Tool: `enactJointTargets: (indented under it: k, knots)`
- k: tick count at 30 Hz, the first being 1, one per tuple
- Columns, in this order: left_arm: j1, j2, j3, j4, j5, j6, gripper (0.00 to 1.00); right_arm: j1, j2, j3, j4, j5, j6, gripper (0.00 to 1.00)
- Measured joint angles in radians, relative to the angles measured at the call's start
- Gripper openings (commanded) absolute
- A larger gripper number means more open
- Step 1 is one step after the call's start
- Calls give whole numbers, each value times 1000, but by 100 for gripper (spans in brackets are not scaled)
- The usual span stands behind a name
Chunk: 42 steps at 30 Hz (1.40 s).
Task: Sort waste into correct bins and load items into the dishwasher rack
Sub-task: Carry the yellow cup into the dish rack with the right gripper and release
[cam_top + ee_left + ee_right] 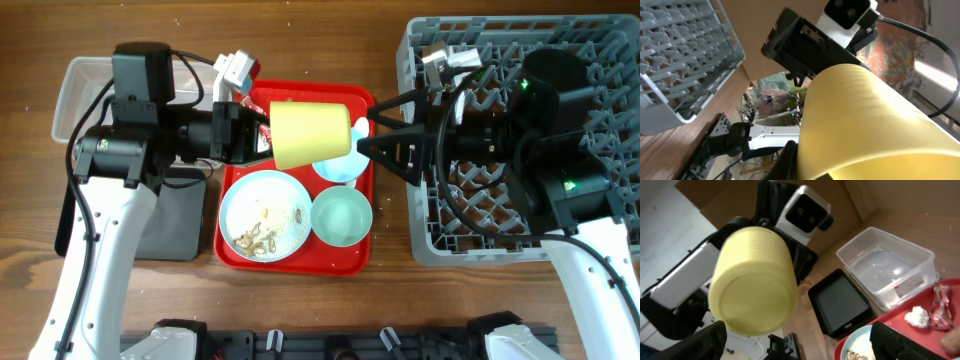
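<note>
My right gripper grips the yellow-green cup by its base end (338, 133) (754, 299) next. That leaves the cup's rim free to load into the rack with the opening first.
My left gripper (266, 135) is shut on the rim of the yellow-green cup (310, 135) and holds it on its side above the red tray. The cup fills the lower right of the left wrist view (865, 125). My right gripper (365, 128) is open, with its fingertips just off the cup's base (752, 290). The light blue plate (265, 213) with food scraps, the pale green bowl (341, 216) and the light blue bowl (335, 168), partly under the cup, sit on the tray. A tissue (916, 316) and the wrapper (940, 305) lie on it too. The spoon is partly in view by the light blue bowl.
The red tray (300, 258) sits in the middle. The grey rack (590, 60) stands at the right under my right arm. The clear tub (80, 95) and the black tray (175, 220) are at the left, under my left arm.
</note>
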Motion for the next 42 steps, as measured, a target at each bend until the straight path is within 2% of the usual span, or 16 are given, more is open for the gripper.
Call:
enactJointTargets:
  k: [6,9,16,17,19,20,21,23,24,25,29,31,33,38,40,42]
  knots:
    - [-119,0,0,27,-69,3,4,0,3,0,41,-197,-84,96]
    - [-161,0,0,30,-111,3,4,3,14,0,40,-216,-84,79]
    - [-209,0,0,116,-182,7,4,64,28,0,11,-198,-84,77]
    - [-209,0,0,119,-183,7,4,64,28,0,11,-196,-84,69]
    - [-203,0,0,119,-182,7,4,65,29,0,10,-189,-82,61]
    - [-196,0,0,119,-182,11,8,65,29,0,10,-181,-84,58]
    - [-195,0,0,119,-183,14,23,65,30,0,10,-180,-84,58]
    - [-192,0,0,120,-183,16,28,67,30,0,10,-181,-84,57]
    - [-191,0,0,119,-187,12,47,69,30,-1,10,-180,-84,57]
    - [-188,0,0,119,-190,14,100,71,30,-1,10,-171,-84,57]
    - [-179,0,0,119,-199,14,100,71,19,-1,2,-99,-84,57]
    - [-145,0,0,116,-205,14,100,40,-16,-3,-97,-14,-91,57]
    - [-83,0,0,112,-207,10,100,-52,-69,-3,-257,140,-95,56]
    - [-23,0,1,111,-203,-1,100,-299,-130,-2,-723,694,-42,57]
    - [-23,0,1,111,-200,-2,100,-339,-103,-2,-863,918,0,57]
    - [-23,0,1,111,-200,-2,100,-343,-41,-4,-914,1023,13,57]
